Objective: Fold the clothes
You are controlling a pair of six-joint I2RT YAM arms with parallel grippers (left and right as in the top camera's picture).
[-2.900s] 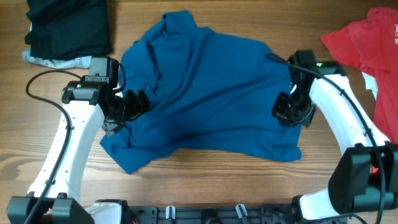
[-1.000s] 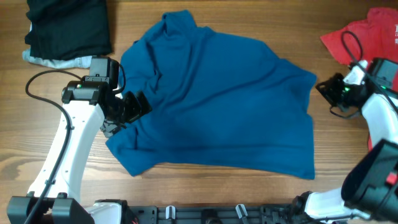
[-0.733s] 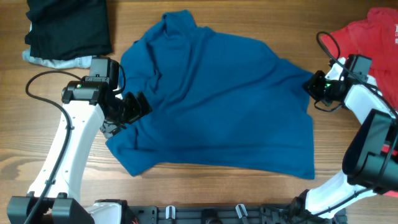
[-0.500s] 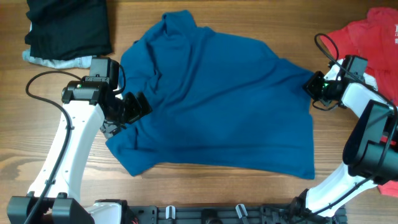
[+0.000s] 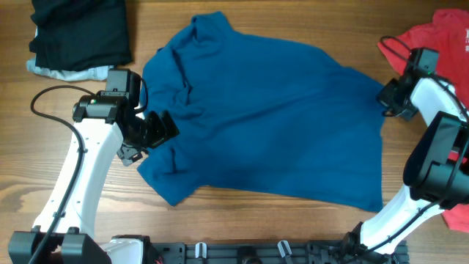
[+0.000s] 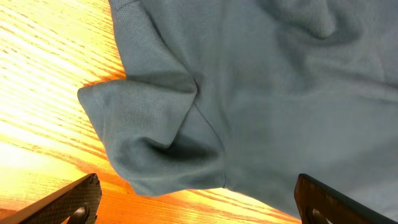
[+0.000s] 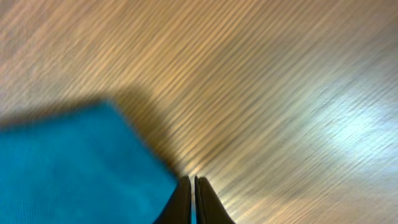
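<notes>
I should next use my left gripper to pull the bunched side of the shirt out for folding, and grab the deep-blue shirt (image 5: 264,125) where its folded sleeve (image 5: 169,178) meets the body.
The deep-blue collared shirt (image 5: 264,125) of the clothes lies spread across the middle of the table, wrinkled near the collar. My right gripper (image 5: 386,94) is at its right edge, shut on a sliver of the blue cloth (image 7: 68,168); its fingertips (image 7: 191,182) are pressed together over the wood. My left gripper (image 5: 150,128) hovers open over the shirt's folded left sleeve (image 6: 155,137). Its two fingers (image 6: 74,199) stand far apart with only cloth and table between them.
A red shirt (image 5: 440,44) lies at the far right, just behind my right arm. A black piece (image 5: 80,29) rests on a pale-blue piece (image 5: 66,72) at the far left corner. Bare wooden table (image 5: 242,220) runs along the front.
My right gripper came back to the shirt's right edge, shut on it and drew it rightward. The shirt slid right, its left sleeve still under the unmoved left gripper.
</notes>
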